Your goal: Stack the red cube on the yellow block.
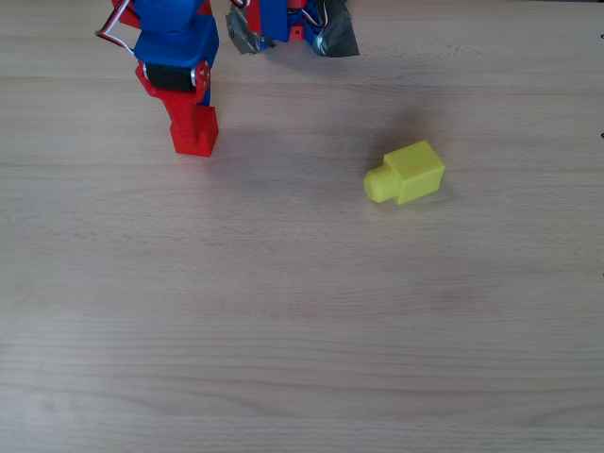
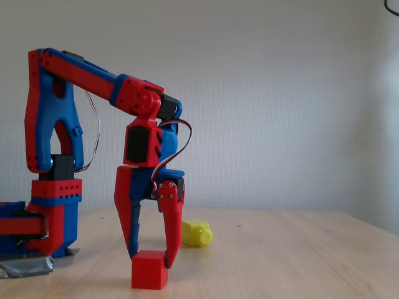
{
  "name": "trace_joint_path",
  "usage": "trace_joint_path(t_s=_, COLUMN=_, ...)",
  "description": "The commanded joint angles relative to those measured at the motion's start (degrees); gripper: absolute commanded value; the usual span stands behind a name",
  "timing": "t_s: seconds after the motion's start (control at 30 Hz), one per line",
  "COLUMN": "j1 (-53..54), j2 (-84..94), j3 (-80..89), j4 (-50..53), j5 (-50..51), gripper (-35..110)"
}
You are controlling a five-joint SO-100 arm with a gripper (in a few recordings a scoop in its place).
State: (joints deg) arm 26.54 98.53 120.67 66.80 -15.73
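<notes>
The gripper grabs the red cube (image 1: 196, 134) by its opposite sides next, to stack the cube on the yellow block (image 1: 413, 173).
The red cube (image 1: 196, 134) rests on the wooden table at the upper left of the overhead view, directly under my red and blue gripper (image 1: 186, 117). In the fixed view my gripper (image 2: 151, 256) points straight down, its two red fingertips level with the top of the red cube, one at each side. Whether they touch it I cannot tell. The yellow block (image 1: 413, 173) lies apart to the right, its round stub pointing left. In the fixed view the yellow block (image 2: 196, 233) sits farther back on the table.
The arm's base (image 2: 40, 221) stands at the left, held down with grey tape (image 1: 332, 40) at the table's far edge. Bare wooden tabletop (image 1: 302, 330) spreads around both blocks.
</notes>
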Motion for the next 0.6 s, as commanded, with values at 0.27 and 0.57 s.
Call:
trace_joint_path(t_s=0.27, j1=-3.78, j2=11.51, j3=-3.52, j4=2.37, j5=4.04, gripper=11)
trace_joint_path(t_s=0.57, j1=-17.67, j2=17.84, j3=-14.06, j4=8.96, j5=12.39, gripper=11)
